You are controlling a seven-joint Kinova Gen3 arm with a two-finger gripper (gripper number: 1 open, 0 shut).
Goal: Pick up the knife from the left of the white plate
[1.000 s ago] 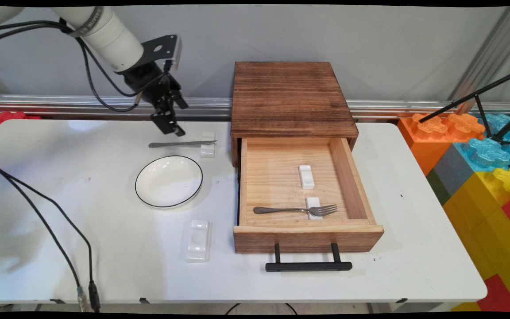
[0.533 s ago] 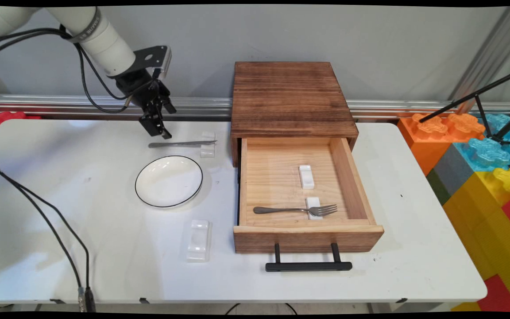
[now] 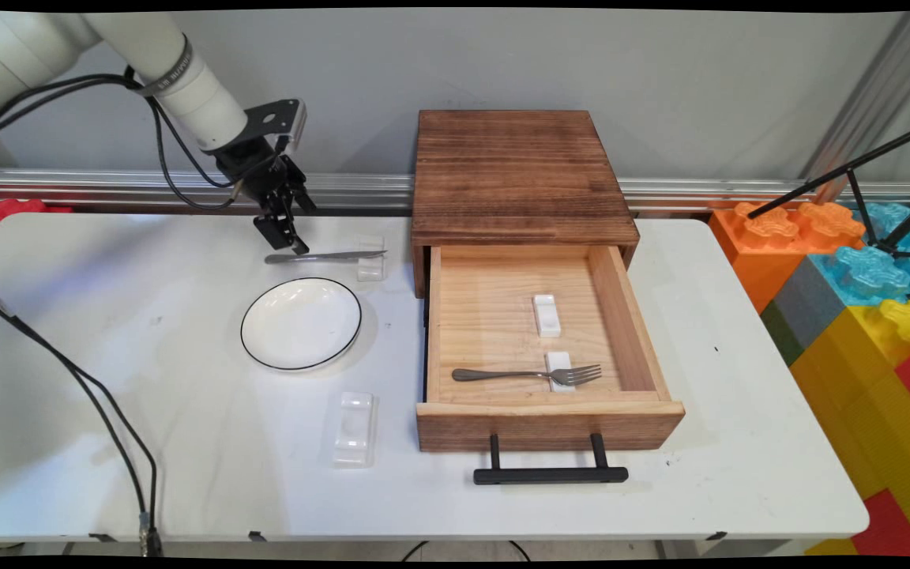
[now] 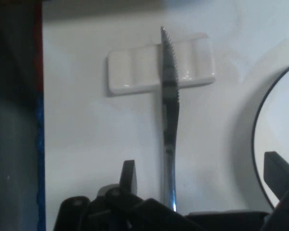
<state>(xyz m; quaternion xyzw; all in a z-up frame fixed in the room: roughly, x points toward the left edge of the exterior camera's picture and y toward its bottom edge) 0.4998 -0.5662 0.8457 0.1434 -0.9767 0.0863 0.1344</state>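
The robot's gripper needs to grab the metal knife by its handle (image 3: 319, 257) next, so that it can set the knife on the bare white rest in the drawer.
A grey metal knife (image 3: 321, 256) lies on the white table at the back left, its serrated tip resting on a small white cutlery rest (image 3: 370, 267). My gripper (image 3: 287, 241) hangs just above the knife's handle end. In the hand view the knife (image 4: 169, 110) runs up from between my fingers to the rest (image 4: 161, 62). The gripper (image 4: 202, 178) is open, and the handle lies nearer the left finger (image 4: 128, 175) than the right one (image 4: 277, 171). Nothing is held.
A white plate (image 3: 301, 322) with a dark rim sits just in front of the knife. Another white rest (image 3: 353, 427) lies nearer the front. The wooden box's open drawer (image 3: 546, 423) holds a fork (image 3: 526, 374) and two rests. Coloured blocks (image 3: 858, 316) stand at the right.
The gripper has moved left and lower, from above the knife's middle to just over its handle end. The knife and everything else have stayed still.
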